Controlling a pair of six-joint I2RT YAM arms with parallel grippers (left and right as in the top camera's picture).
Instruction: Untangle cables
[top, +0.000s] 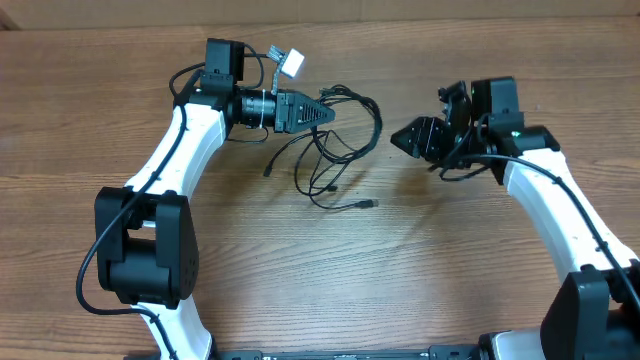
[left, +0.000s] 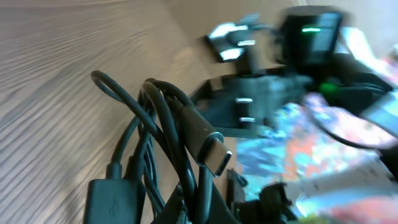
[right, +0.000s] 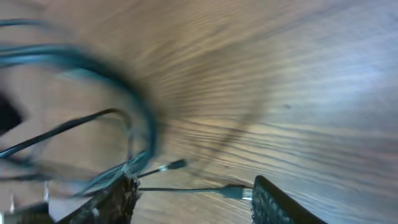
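Observation:
My left gripper now keeps hold of the cables, since the cable loop (top: 375, 113) (left: 165, 115) stops short of my right gripper's open fingers. It should hold on until my right gripper has closed on the cables.
The cables (top: 340, 150) are thin black cords hanging in a loose tangle from my left gripper, above the wooden table between the two arms. My left gripper (top: 326, 115) is shut on a bunch of cable strands at the tangle's upper left. The left wrist view shows those strands (left: 180, 143) running up from between the jaws, with a USB-C plug (left: 214, 154) and a wider plug (left: 112, 199) beside them. My right gripper (top: 398, 138) stands open just right of the tangle and holds nothing. In its own view the right gripper (right: 193, 200) frames a plug end (right: 235, 192) lying on the wood beyond the fingers.
A small white camera (top: 291, 63) sits on the left wrist. The right arm (left: 292, 56) shows blurred in the left wrist view, close across the tangle. A loose plug end (top: 367, 204) reaches toward the table's middle.

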